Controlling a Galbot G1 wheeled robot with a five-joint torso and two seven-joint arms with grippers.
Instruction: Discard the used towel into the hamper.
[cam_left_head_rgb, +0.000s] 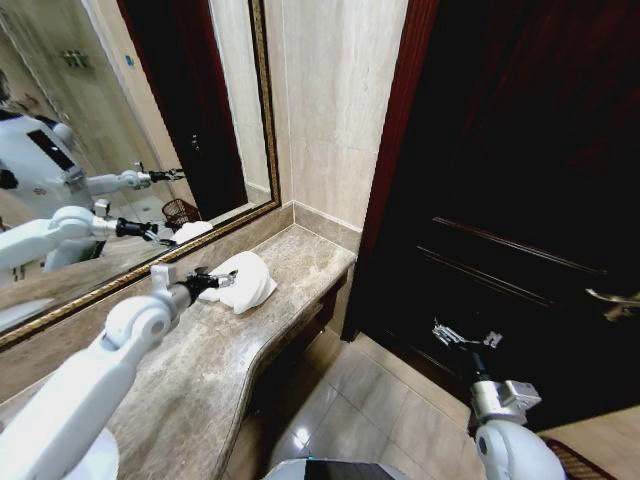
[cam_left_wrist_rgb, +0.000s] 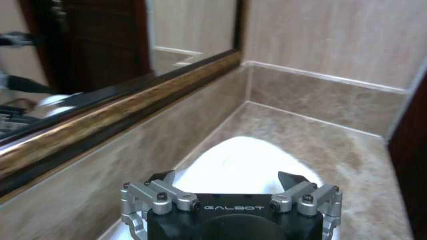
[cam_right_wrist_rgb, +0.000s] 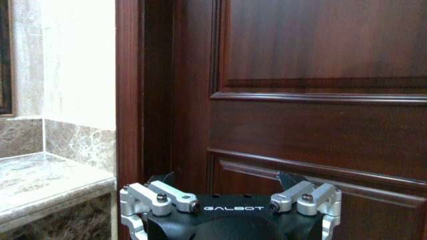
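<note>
The robot's left gripper should next take hold of the bunched middle folds of the used towel (cam_left_head_rgb: 247, 280), so that it can drop the towel into the hamper (cam_left_head_rgb: 578, 464).
The used towel (cam_left_head_rgb: 247, 280) is a crumpled white heap on the marble counter (cam_left_head_rgb: 200, 370), close under the mirror. My left gripper (cam_left_head_rgb: 214, 283) is at the towel's near edge, open. In the left wrist view the towel (cam_left_wrist_rgb: 243, 162) lies just beyond and between the spread fingertips (cam_left_wrist_rgb: 163, 177) of the left gripper (cam_left_wrist_rgb: 227, 180). My right gripper (cam_left_head_rgb: 458, 336) hangs low before the dark door, open and holding nothing. It faces the door panels in the right wrist view (cam_right_wrist_rgb: 227, 179). The hamper's reflection (cam_left_head_rgb: 180, 211), a small dark wire basket, shows in the mirror.
A gold-framed mirror (cam_left_head_rgb: 120, 150) runs along the back of the counter. A beige tiled wall (cam_left_head_rgb: 330, 110) closes the counter's far end. The dark wooden door (cam_left_head_rgb: 520, 200) with a handle (cam_left_head_rgb: 612, 303) stands to the right. Tiled floor (cam_left_head_rgb: 370, 400) lies between counter and door.
</note>
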